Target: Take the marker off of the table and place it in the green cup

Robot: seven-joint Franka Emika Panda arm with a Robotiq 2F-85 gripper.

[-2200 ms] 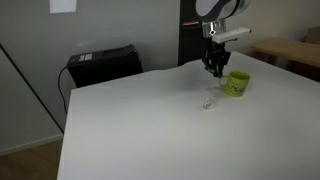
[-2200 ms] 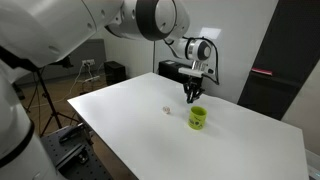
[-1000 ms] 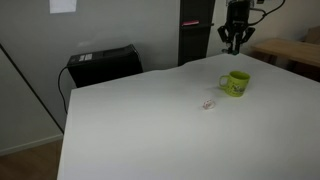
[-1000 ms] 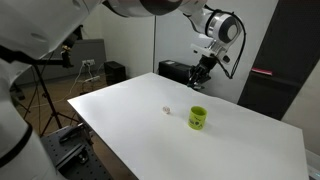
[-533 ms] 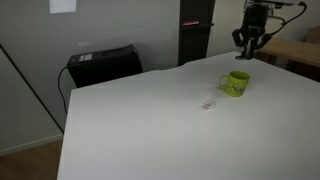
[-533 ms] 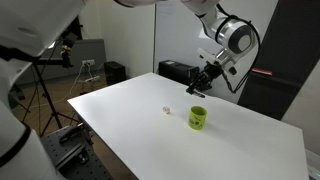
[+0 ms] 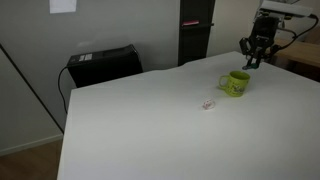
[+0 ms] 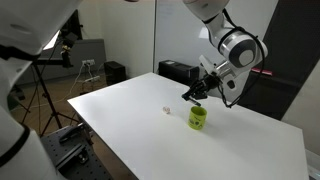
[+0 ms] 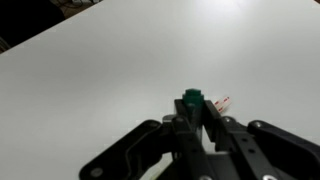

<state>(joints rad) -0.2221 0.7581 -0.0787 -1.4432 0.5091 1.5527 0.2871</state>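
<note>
The marker [image 9: 191, 99] is hanging beside the cup's opening and would fall onto the table if I opened now, so my gripper needs to hold it and move about 6 cm outward and about 4 cm down first, then let go.
The lime-green cup [image 7: 237, 83] [image 8: 198, 118] stands upright on the white table [image 7: 150, 130] [image 8: 250, 140], near its far side. My gripper [image 7: 252, 57] [image 8: 194, 96] hangs above and a little to the side of the cup, clear of it. In the wrist view the gripper [image 9: 190, 112] is shut on the marker [image 9: 191, 99], a dark stick whose green end pokes out between the fingers. The table [image 9: 90, 60] lies far below. The cup is out of the wrist view.
A tiny pale reddish speck [image 7: 208, 103] [image 8: 167, 111] [image 9: 221, 101] lies on the table near the cup. A black case [image 7: 100, 65] stands behind the table's far corner. A wooden table [image 7: 300, 52] is beyond the cup. A tripod [image 8: 45, 95] stands off the table's side.
The gripper rose from beside the cup, moved sideways, and now hangs above and beside the cup, still shut on the marker.
</note>
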